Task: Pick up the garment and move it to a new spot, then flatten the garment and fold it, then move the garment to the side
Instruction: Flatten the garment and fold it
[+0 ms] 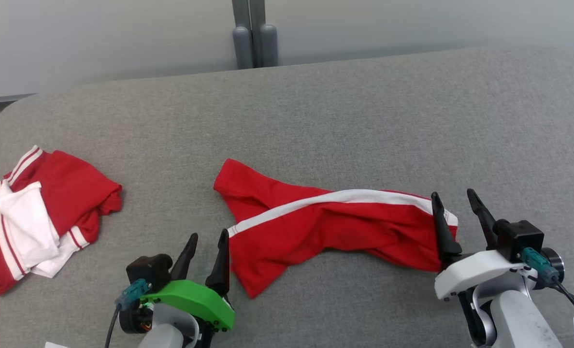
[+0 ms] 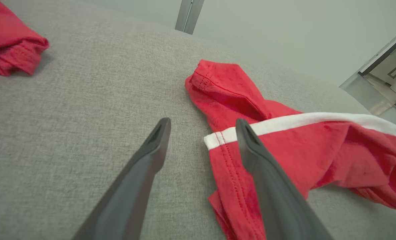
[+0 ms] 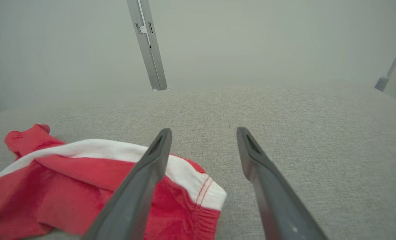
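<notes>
The garment has its white-striped hem corner (image 1: 451, 218) standing up in a fold, while the red cloth (image 1: 349, 228) lies slack. My right gripper should grab the garment by that corner next.
The garment (image 1: 325, 227) is red with a white stripe. It lies crumpled and stretched out sideways on the grey padded surface (image 1: 316, 121), between my two grippers. My left gripper (image 1: 209, 233) is open at the garment's left end, where the hem (image 2: 224, 156) lies between and under its fingers; its right finger (image 2: 261, 160) is over the cloth. My right gripper (image 1: 452, 193) is open at the right end. In the right wrist view its left finger (image 3: 144, 173) is over the white-banded edge of the garment (image 3: 68, 180). Neither gripper holds anything.
A second red and white garment (image 1: 40, 212) lies bunched at the surface's left edge, its red corner (image 2: 8, 43) showing in the left wrist view. A grey post (image 1: 254, 34) stands behind the far edge. Bare grey surface stretches behind and to the right of the garment.
</notes>
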Robot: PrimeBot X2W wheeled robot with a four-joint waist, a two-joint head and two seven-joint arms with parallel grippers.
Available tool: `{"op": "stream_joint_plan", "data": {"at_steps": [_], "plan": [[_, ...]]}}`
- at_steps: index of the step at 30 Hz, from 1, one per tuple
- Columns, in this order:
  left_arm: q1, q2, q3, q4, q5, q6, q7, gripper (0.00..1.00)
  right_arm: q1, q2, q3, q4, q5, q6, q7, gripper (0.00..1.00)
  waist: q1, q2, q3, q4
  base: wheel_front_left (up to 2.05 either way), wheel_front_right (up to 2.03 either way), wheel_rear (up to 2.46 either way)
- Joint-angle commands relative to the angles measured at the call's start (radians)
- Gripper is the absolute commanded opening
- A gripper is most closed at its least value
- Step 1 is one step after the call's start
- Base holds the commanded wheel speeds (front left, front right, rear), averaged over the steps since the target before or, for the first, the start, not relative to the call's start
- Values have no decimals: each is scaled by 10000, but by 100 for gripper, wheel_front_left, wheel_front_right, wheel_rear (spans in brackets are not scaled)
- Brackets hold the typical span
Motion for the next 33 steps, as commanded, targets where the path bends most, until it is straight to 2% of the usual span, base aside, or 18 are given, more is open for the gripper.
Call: {"op": "stream_joint_plan", "data": {"at_steps": [1,8,11,21,27,31,32,33], "plan": [[-241,38,-97,165,-364,-112,7,100,-153,-13,-77,-57,-19,1,-31,100,0,0,416,-433,0,0,0],[-583,43,-478,868,-1525,-424,6,100,-279,-10,-367,-163,-135,1,-31,100,0,0,696,-737,0,0,0],[-688,43,-622,973,-1679,-505,6,100,-319,-9,-427,-182,-145,1,-31,100,0,0,749,-761,0,0,0],[-776,42,-397,939,-1781,-588,7,100,-367,-11,-409,-219,-54,1,-31,100,0,0,808,-743,0,0,0],[-821,43,-708,939,-1899,-602,7,100,-402,-11,-366,-232,-22,1,-31,100,0,0,869,-774,0,0,0],[-930,43,-578,744,-1795,-606,7,100,-427,-10,-376,-232,2,1,-31,100,0,0,926,-805,0,0,0],[-896,43,-528,670,-1733,-605,7,61,-424,-10,-382,-224,1,1,-30,100,0,0,931,-808,0,0,0],[-876,43,-515,592,-1620,-605,7,35,-404,-10,-384,-225,11,1,-31,100,0,0,929,-806,0,0,0]]}}
